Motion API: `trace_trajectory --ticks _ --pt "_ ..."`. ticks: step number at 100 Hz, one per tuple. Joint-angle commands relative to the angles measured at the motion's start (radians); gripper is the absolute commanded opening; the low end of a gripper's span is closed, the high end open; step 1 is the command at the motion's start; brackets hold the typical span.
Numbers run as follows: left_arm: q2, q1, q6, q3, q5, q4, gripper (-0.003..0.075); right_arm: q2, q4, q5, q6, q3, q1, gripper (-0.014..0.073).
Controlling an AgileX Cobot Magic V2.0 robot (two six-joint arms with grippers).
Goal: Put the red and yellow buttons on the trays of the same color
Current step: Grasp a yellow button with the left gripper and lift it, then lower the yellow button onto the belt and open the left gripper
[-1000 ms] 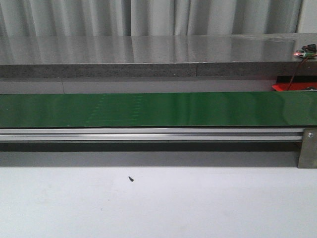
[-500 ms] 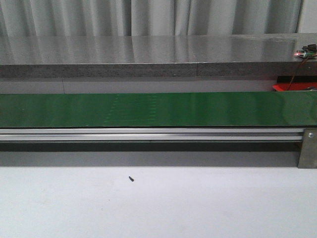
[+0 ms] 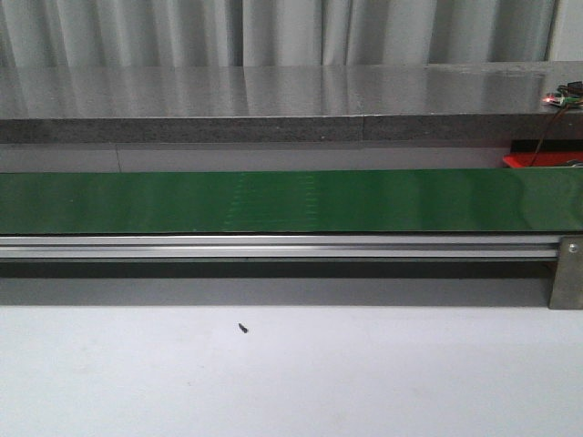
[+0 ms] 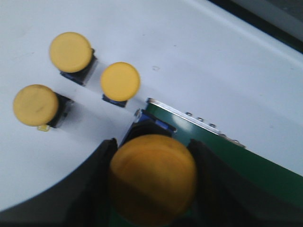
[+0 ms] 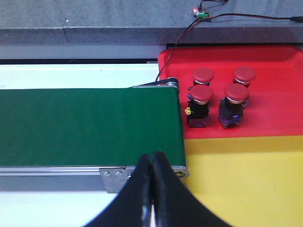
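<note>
I am holding the yellow button (image 4: 152, 179) above the end of the green belt with my left gripper. The button would fall if I opened my left gripper now, so I should lower the button about 6 cm first, then let go of it.
In the left wrist view my left gripper (image 4: 151, 149) is shut on a yellow button (image 4: 152, 179), held over the end of the green belt (image 4: 246, 165). Three more yellow buttons (image 4: 70, 52) (image 4: 120, 81) (image 4: 35, 105) stand on the white table beside that belt end. In the right wrist view my right gripper (image 5: 152, 163) is shut with nothing in it, above the other belt end (image 5: 90, 125). Beyond it several red buttons (image 5: 200, 93) stand upright on the red tray (image 5: 274, 118). The yellow tray (image 5: 246, 179) lies next to it with nothing on it. Neither gripper shows in the front view.
The front view shows the long green belt (image 3: 291, 200) on its aluminium rail (image 3: 273, 246), a grey stone counter (image 3: 273, 100) behind it and a corner of the red tray (image 3: 539, 160) at the far right. A small black speck (image 3: 242, 328) lies on the white table. A wired circuit board (image 5: 203, 14) sits on the counter.
A faint pattern on the belt's surface has shifted to the right in the front view. Nothing else there has moved.
</note>
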Motion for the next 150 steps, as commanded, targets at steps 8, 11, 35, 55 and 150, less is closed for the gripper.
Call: trace_trajectory --ticks 8,11,35,55,150 --pt "-0.084 -0.047 0.004 -0.006 -0.022 -0.008 0.0099 -0.001 -0.007 -0.074 -0.004 -0.024 -0.004 -0.0057" --pt "-0.084 -0.054 0.004 0.002 -0.020 -0.008 0.0099 -0.001 -0.007 -0.074 -0.004 -0.024 -0.004 -0.0057" --pt "-0.084 -0.076 0.004 0.108 -0.082 0.002 0.0099 -0.001 -0.007 -0.074 -0.004 -0.024 -0.004 -0.0057" --pt "-0.084 -0.075 0.004 0.130 -0.120 0.048 0.0099 -0.001 -0.007 -0.074 -0.004 -0.024 -0.004 -0.0057" --pt "-0.077 -0.075 0.036 0.128 -0.052 0.019 0.0561 -0.001 -0.007 -0.074 -0.004 -0.024 -0.004 -0.0057"
